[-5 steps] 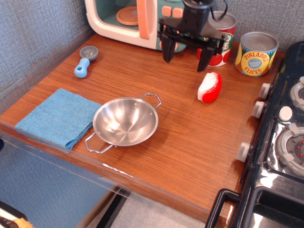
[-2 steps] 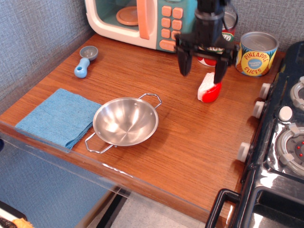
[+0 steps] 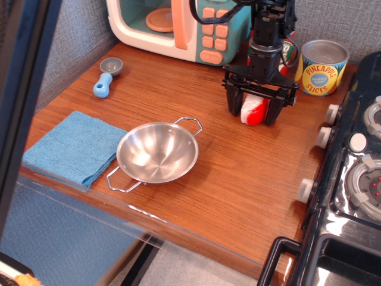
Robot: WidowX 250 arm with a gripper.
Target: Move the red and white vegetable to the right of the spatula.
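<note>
My gripper is to take hold of the red and white vegetable (image 3: 254, 111) by its red and white sides next, to set it beside the scoop (image 3: 106, 77).
The red and white vegetable (image 3: 254, 111) lies on the wooden counter at the back right, in front of the cans. My gripper (image 3: 253, 111) has come down over it, with one black finger (image 3: 233, 104) on its left and the other on its right. The jaws have closed on it, and the fingers press its sides. The scoop (image 3: 106, 77), with a light-blue handle and a grey round head, lies at the back left of the counter, far to the left of the gripper.
A steel bowl (image 3: 157, 152) sits mid-counter beside a blue cloth (image 3: 74, 147). A toy microwave (image 3: 178, 24) stands at the back. A pineapple can (image 3: 321, 67) and a tomato can (image 3: 289, 52) stand behind the gripper. A toy stove (image 3: 357, 173) lines the right edge. A dark blurred bar (image 3: 24, 89) crosses the left.
My gripper moved right from the microwave front and came down so its fingers straddle the vegetable. The vegetable sits slightly further left. A dark bar appeared at the left edge.
</note>
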